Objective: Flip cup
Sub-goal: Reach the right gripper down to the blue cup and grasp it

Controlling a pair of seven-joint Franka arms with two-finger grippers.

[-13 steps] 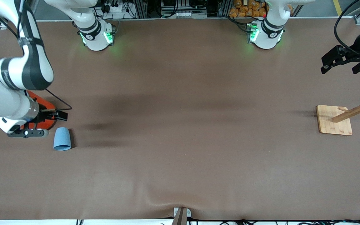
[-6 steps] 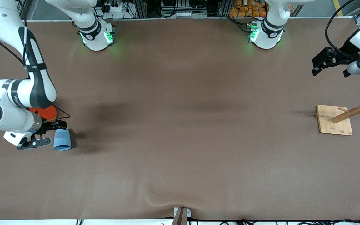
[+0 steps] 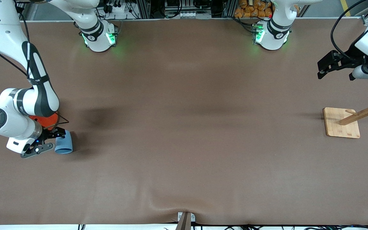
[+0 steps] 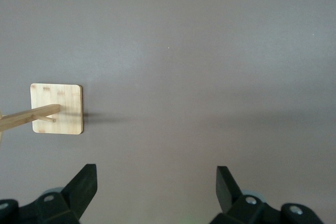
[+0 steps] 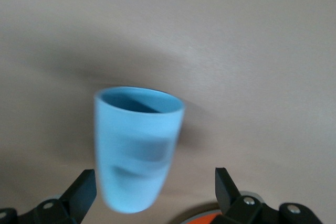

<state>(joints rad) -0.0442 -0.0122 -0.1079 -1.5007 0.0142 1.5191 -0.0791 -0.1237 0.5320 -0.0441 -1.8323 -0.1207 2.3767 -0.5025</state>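
Note:
The light-blue cup's open rim [image 5: 139, 99] should stay free for the flip, so my right gripper will grab the cup by its sides around the middle of its body [image 5: 132, 179].
The light-blue cup [image 3: 64, 145] lies on its side on the brown table at the right arm's end, its mouth toward the front camera. My right gripper [image 3: 53, 140] is low beside the cup, open, its fingers to either side of the cup's closed end. In the right wrist view the cup [image 5: 137, 145] sits between the open fingers [image 5: 81, 190], closer to one of them, mouth pointing away from my right gripper [image 5: 154, 190]. My left gripper [image 3: 335, 76] is open and empty, up in the air over the left arm's end of the table, and waits; it also shows in the left wrist view [image 4: 156, 182].
An orange canister with a grey lid [image 3: 46, 120] stands just next to the cup, farther from the front camera, partly hidden by the right arm; its rim shows in the right wrist view [image 5: 210, 217]. A wooden peg stand [image 3: 342, 123] stands at the left arm's end, seen too in the left wrist view [image 4: 58, 108].
My right gripper has moved from over the orange canister down to the cup's closed end. The left arm has shifted a little toward the table's middle. The cup has stayed put.

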